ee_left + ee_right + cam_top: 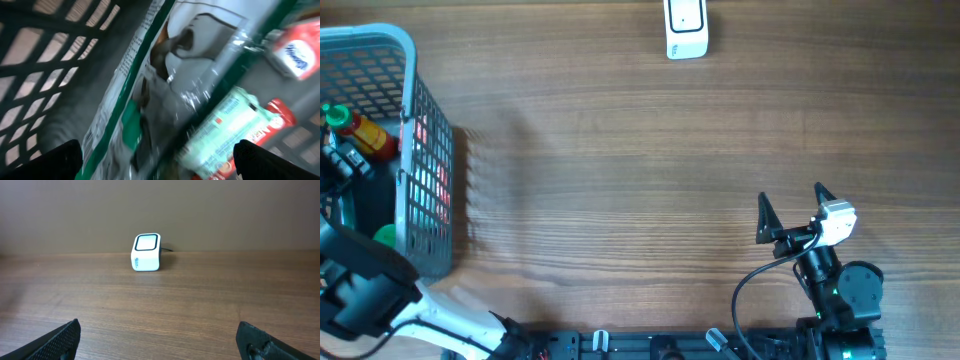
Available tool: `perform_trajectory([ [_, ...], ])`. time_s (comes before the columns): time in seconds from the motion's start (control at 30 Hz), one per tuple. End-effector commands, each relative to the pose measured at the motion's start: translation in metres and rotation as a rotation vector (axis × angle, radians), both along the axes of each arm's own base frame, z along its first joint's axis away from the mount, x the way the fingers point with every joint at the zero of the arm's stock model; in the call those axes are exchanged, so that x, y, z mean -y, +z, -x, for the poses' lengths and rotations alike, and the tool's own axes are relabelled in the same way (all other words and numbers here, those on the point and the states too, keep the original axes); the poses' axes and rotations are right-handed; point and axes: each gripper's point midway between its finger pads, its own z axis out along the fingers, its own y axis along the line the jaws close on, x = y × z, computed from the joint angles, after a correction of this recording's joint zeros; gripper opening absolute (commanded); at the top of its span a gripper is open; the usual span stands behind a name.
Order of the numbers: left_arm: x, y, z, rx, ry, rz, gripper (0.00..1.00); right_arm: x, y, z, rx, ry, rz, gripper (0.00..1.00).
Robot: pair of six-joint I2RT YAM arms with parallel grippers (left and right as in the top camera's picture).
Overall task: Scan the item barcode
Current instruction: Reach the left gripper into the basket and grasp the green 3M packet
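Observation:
I need to reach the white-and-green bag with my left gripper and grab the bag's exposed edge, so the bag's white printed panel stays free for scanning the barcode.
The white barcode scanner stands at the far edge of the table; in the right wrist view the scanner faces me with its dark-rimmed window up. The items lie in a grey basket at the left. My left gripper hangs open inside the basket over a white-and-green bag and a mint-green packet, touching neither. My right gripper is open and holds nothing, low over the bare wood at the near right, well short of the scanner.
A red sauce bottle with a green cap lies in the basket. A red packet and a red-and-white pack sit beside the mint one. The basket's mesh wall stands close on the left of my left gripper.

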Motion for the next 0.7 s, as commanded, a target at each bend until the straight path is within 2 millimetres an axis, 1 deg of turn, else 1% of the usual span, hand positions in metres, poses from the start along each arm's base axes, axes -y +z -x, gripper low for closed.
perform_trajectory([
  [0.0, 0.001, -0.024, -0.005, -0.046, -0.033, 0.037, 0.94, 0.002, 0.002, 0.000, 0.004, -0.014, -0.013, 1.00],
  [0.1, 0.005, -0.038, -0.007, -0.073, -0.044, 0.064, 0.68, 0.002, 0.002, 0.000, 0.004, -0.014, -0.013, 1.00],
  [0.17, 0.007, -0.043, -0.006, -0.083, -0.045, 0.076, 0.48, 0.002, 0.002, 0.000, 0.004, -0.014, -0.013, 1.00],
  [0.2, 0.007, -0.043, -0.006, -0.084, -0.039, 0.077, 0.29, 0.002, 0.002, 0.000, 0.004, -0.014, -0.013, 1.00],
  [0.23, 0.008, -0.043, -0.005, -0.085, -0.029, 0.079, 0.20, 0.002, 0.002, 0.000, 0.004, -0.014, -0.013, 1.00],
  [0.27, 0.007, -0.040, -0.004, -0.081, -0.017, 0.071, 0.08, 0.002, 0.002, 0.000, 0.004, -0.014, -0.013, 1.00],
  [0.3, 0.006, -0.037, -0.005, -0.075, -0.013, 0.064, 0.04, 0.002, 0.002, 0.000, 0.004, -0.014, -0.013, 1.00],
  [0.37, 0.005, -0.025, -0.005, -0.054, -0.013, 0.041, 0.04, 0.002, 0.002, 0.000, 0.004, -0.014, -0.013, 1.00],
  [0.47, 0.001, 0.005, -0.007, -0.005, -0.011, -0.023, 0.04, 0.002, 0.002, 0.000, 0.004, -0.014, -0.013, 1.00],
  [0.53, -0.001, 0.038, -0.009, 0.059, -0.010, -0.089, 0.04, 0.002, 0.002, 0.000, 0.004, -0.014, -0.013, 1.00],
  [0.57, -0.001, 0.051, -0.009, 0.084, -0.010, -0.115, 0.04, 0.002, 0.002, 0.000, 0.004, -0.014, -0.013, 1.00],
  [0.6, -0.001, 0.074, -0.010, 0.128, -0.009, -0.159, 0.04, 0.002, 0.002, 0.000, 0.004, -0.014, -0.013, 1.00],
  [0.67, 0.000, 0.114, -0.008, 0.203, -0.008, -0.236, 0.04, 0.002, 0.002, 0.000, 0.004, -0.014, -0.013, 1.00],
])
